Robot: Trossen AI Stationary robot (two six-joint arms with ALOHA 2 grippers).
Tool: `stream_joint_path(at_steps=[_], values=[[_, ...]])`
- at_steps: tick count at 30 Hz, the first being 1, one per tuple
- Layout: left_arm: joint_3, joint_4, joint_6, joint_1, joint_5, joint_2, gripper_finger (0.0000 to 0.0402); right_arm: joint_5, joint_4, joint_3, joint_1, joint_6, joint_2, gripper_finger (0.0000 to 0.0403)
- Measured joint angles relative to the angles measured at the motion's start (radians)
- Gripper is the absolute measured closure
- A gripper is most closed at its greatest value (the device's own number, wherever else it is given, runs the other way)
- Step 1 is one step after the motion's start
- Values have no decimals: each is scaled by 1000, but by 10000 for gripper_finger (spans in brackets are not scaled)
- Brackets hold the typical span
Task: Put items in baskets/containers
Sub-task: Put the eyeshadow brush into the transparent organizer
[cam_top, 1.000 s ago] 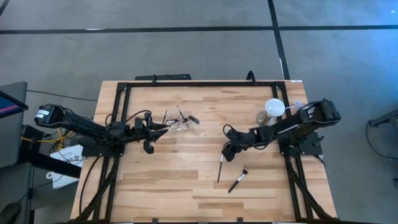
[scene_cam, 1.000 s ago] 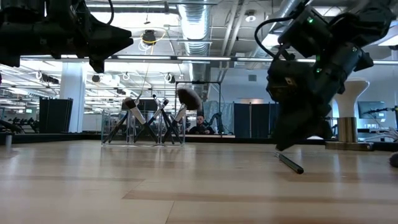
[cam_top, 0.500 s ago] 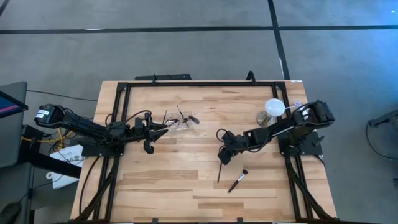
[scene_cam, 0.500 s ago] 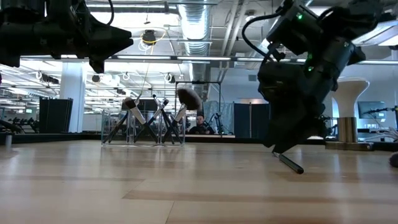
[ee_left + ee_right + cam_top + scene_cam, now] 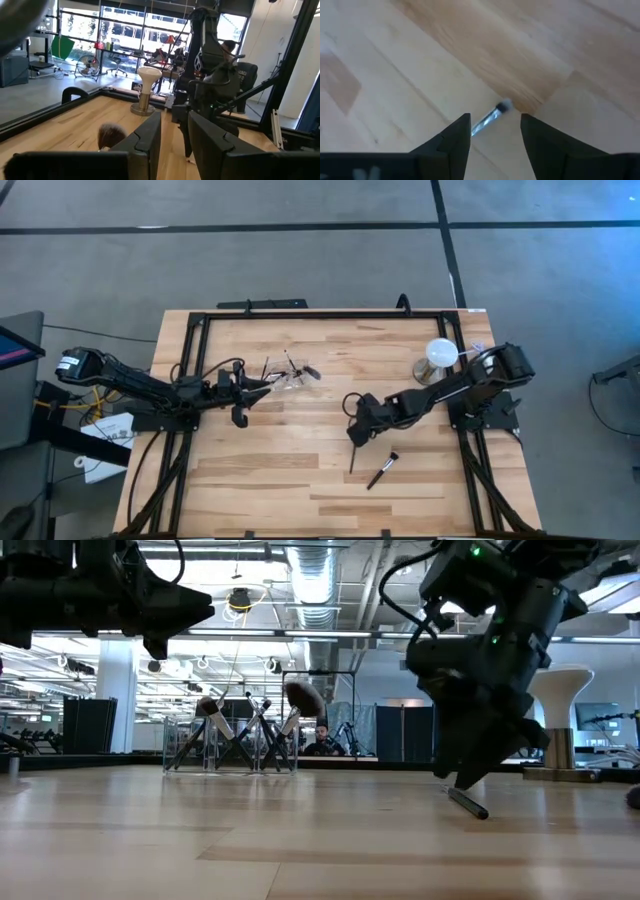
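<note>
Next, my right gripper takes the slim brush by its ferrule end [image 5: 488, 120], which leaves its handle free to go into the clear container.
A clear container [image 5: 291, 379] stands on the table's far left part with several dark brushes leaning in it, heads up [image 5: 232, 730]. One slim brush [image 5: 353, 454] lies flat on the table, and a fluffy-headed brush [image 5: 382, 470] lies to its right. My right gripper [image 5: 352, 435] hovers open over the slim brush's far end; in the right wrist view its fingers stand on either side of the pale tip [image 5: 503, 105] without touching it. My left gripper [image 5: 262, 387] waits open, raised above the table just left of the container.
A white flared lamp on a metal base [image 5: 440, 353] sits near the far right edge, behind my right arm. A black frame [image 5: 300, 314] runs along the table's edges. Bare wood [image 5: 260, 465] lies along the near half, left of the loose brushes.
My right gripper has moved toward the table's left edge and a little toward the near edge, arriving over the slim brush's far end. Both loose brushes lie where they were. The left arm has kept still.
</note>
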State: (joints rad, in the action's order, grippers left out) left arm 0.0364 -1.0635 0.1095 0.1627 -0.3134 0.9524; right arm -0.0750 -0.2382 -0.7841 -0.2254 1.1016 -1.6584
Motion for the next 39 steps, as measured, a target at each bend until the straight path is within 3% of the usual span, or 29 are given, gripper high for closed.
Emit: stream_joint_path(at_steps=[5,9,20,32,39], values=[[0,12,0,0,0,1,306,-23,37,-5,-12,47,-63,239],[0,16,0,0,0,1,306,-100,46,-7,-25,49,-85,258],[0,21,0,0,0,1,306,-112,130,0,-21,-100,-97,394],[0,27,0,0,0,1,306,-138,339,3,35,-309,-104,398],[0,27,0,0,0,1,306,-134,589,3,125,-537,-103,400]])
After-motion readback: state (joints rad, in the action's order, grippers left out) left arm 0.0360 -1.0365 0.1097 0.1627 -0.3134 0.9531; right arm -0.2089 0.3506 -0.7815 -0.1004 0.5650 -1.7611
